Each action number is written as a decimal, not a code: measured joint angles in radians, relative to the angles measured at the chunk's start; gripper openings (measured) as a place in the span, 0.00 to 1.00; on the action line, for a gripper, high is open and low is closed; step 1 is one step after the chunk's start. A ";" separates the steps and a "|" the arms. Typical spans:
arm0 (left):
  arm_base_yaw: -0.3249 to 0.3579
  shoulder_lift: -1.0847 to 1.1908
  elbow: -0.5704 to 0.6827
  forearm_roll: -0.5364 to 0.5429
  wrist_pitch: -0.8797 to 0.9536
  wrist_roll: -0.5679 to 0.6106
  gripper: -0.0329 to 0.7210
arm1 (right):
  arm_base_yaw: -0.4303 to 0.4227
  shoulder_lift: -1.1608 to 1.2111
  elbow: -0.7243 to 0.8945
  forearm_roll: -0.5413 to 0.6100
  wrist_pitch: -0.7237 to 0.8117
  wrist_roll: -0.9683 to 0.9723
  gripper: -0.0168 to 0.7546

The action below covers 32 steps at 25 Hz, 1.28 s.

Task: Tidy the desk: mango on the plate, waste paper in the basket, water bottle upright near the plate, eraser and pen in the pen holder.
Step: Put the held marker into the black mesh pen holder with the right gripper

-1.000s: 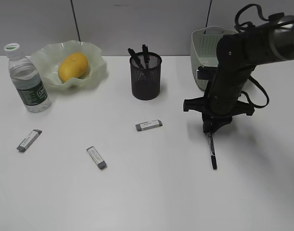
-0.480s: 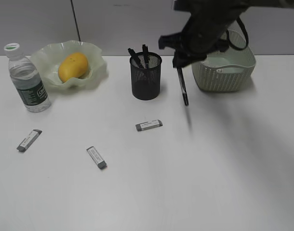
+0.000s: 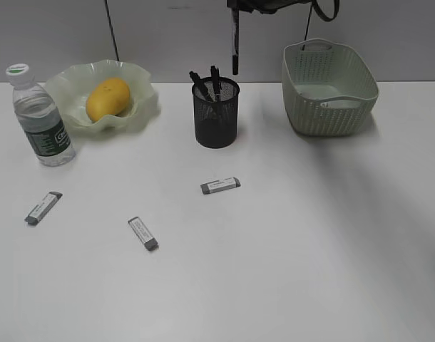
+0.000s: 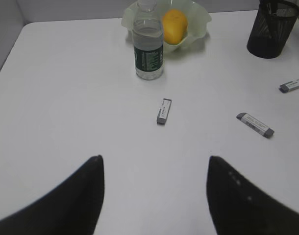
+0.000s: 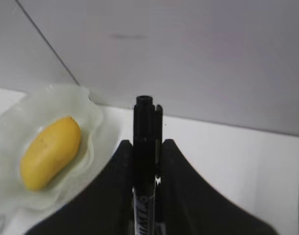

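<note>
My right gripper brings the pen down before releasing it, since the black pen's lower end [image 3: 235, 70] still hangs above the rim of the mesh pen holder.
My right gripper [image 3: 235, 6] is at the top edge of the exterior view, shut on a black pen [image 3: 235, 44] that hangs vertically, above and slightly right of the black mesh pen holder [image 3: 216, 114]. In the right wrist view the pen [image 5: 145, 147] is clamped between the fingers of that gripper [image 5: 146, 142]. The mango [image 3: 108, 98] lies in the wavy green plate [image 3: 142, 89], and the water bottle [image 3: 39, 117] stands upright beside it. Three erasers [image 3: 220, 185] [image 3: 143, 233] [image 3: 43, 207] lie on the desk [image 3: 289, 249]. My left gripper [image 4: 154, 157] hangs open and empty above bare desk.
The green basket [image 3: 330, 89] stands at the back right, with a whitish scrap [image 3: 336, 104] on its floor that I cannot identify. Black pens [image 3: 205, 82] stick out of the holder. A grey partition wall runs behind the desk.
The right arm lifted the pen off the desk at the right front and carried it up and left, from beside the basket to above the pen holder. The left gripper has not moved.
</note>
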 joint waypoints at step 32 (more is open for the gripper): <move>0.000 0.000 0.000 0.000 0.000 0.000 0.70 | 0.019 0.127 0.000 -0.023 0.063 -0.021 0.59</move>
